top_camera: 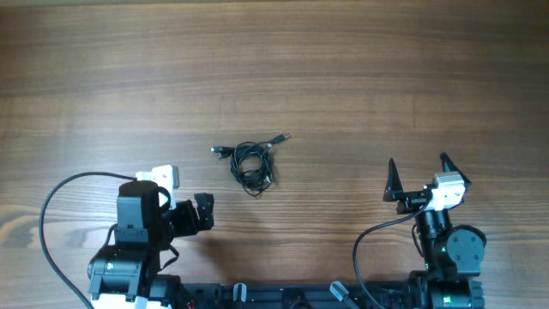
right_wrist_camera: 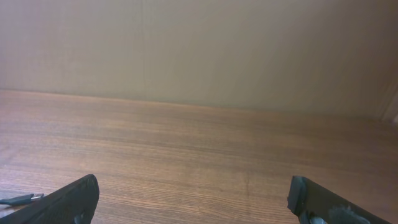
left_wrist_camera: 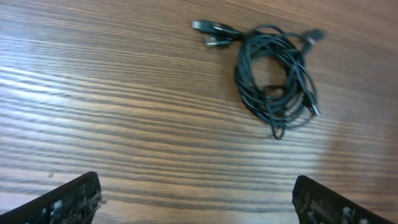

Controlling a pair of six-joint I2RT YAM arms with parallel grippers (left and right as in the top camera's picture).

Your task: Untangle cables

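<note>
I should grab the cable bundle by its nearest coil side with my left gripper next. The opposite loops then stay free for my right gripper to untangle.
A tangled bundle of black cables (top_camera: pixel 253 163) lies on the wooden table, coiled in loops with plug ends sticking out to the upper left and upper right. It shows in the left wrist view (left_wrist_camera: pixel 273 78) at the upper right. My left gripper (top_camera: pixel 203 213) is open and empty, a short way to the lower left of the bundle; its fingertips show at the bottom corners of its wrist view (left_wrist_camera: pixel 196 202). My right gripper (top_camera: pixel 420 176) is open and empty, well to the right of the bundle. One cable plug end (right_wrist_camera: pixel 18 200) shows at the left edge of the right wrist view.
The wooden table (top_camera: pixel 343 69) stretches far behind and to both sides of the bundle. A plain wall (right_wrist_camera: pixel 199 50) stands beyond the table's far edge in the right wrist view. Black arm cables (top_camera: pixel 51 223) loop near both arm bases at the front.
</note>
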